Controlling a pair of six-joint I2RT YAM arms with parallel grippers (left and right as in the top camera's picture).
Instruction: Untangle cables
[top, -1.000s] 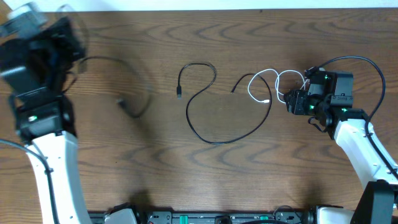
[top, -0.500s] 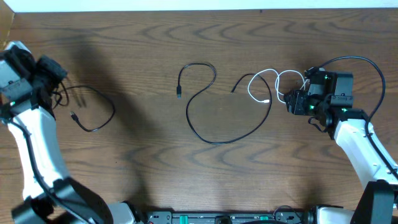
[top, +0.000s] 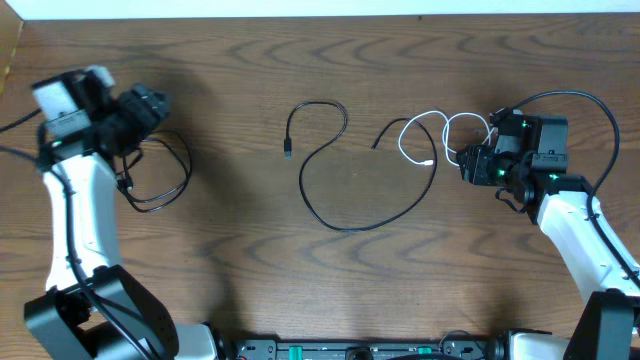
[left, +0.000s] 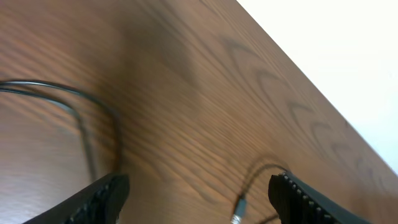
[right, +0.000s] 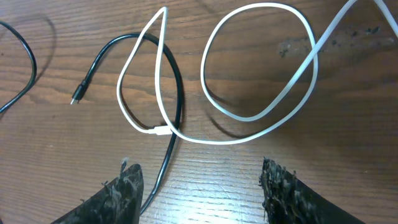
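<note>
My left gripper next picks up the black cable well behind its plug, away from the white loops, to pull it free.
The black cable snakes across the table's middle, with one plug at the left. Its right end runs under the white cable. That white cable lies in loops crossing the black cable. My right gripper is just right of the loops. In the right wrist view this gripper is open above the two cables. My left gripper is at the far left. It is open, and a small plug shows on the wood between its fingers, ungripped.
A thin black cord lies looped on the table just below the left gripper, and it shows again as a curve in the left wrist view. Thick black wires arch over the right arm. The table's far edge is close behind.
The left arm has come down toward the table and its jaws have opened. The thin black cord under it has shifted. The right arm has not moved.
</note>
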